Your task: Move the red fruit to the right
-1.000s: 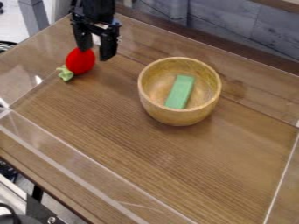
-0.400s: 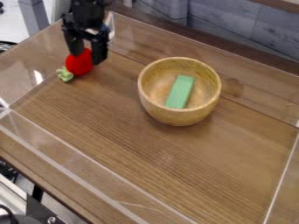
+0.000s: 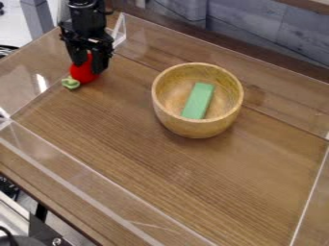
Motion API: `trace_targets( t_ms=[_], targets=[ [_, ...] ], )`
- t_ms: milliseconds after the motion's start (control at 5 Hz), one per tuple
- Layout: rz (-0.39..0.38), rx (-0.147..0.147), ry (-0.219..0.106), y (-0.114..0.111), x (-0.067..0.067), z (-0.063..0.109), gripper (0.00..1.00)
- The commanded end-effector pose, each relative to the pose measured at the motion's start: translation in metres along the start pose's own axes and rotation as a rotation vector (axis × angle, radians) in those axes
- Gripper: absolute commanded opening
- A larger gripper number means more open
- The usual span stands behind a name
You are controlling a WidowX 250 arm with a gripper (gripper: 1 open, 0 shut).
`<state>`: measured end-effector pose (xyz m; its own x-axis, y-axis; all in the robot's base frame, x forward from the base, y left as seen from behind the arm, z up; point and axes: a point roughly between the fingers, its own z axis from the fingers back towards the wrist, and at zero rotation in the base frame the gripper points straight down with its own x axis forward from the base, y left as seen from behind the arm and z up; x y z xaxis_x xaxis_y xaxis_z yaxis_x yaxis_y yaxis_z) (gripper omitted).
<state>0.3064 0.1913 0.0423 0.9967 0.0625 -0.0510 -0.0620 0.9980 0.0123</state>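
Observation:
I will grab the red fruit [image 3: 84,74] by its red sides next, to move it over to the right.
The red fruit [image 3: 84,74] lies on the wooden table at the back left, with its light green stem [image 3: 71,84] poking out to the lower left. My black gripper [image 3: 87,65] has come straight down over it. One finger stands on each side of the fruit and hides its top. The fingers sit close against the red sides, but the view does not show whether they press on it. The fruit still rests on the table.
A round wooden bowl [image 3: 164,106] stands right of centre with a flat green block [image 3: 198,100] inside it. Clear plastic walls [image 3: 38,154] fence the table at the left, front and right edges. Bare wood lies between the fruit and the bowl.
The gripper moved left and down, from beside and above the fruit to straddling it. Its fingers have stayed open. The fruit and bowl have not shifted.

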Motion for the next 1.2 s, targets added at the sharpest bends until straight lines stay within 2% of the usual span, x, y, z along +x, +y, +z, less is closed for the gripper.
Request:
trace_targets(
  t_ms=[0,400,800,1000],
  targets=[
    [0.009,-0.003,-0.006,-0.006,0.001,0.001,1.00],
    [-0.004,-0.014,0.007,-0.009,0.000,-0.012,1.00],
    [0.051,-0.026,0.015,0.012,0.000,-0.018,1.00],
    [0.013,-0.031,0.019,0.018,-0.003,-0.015,1.00]
  ],
)
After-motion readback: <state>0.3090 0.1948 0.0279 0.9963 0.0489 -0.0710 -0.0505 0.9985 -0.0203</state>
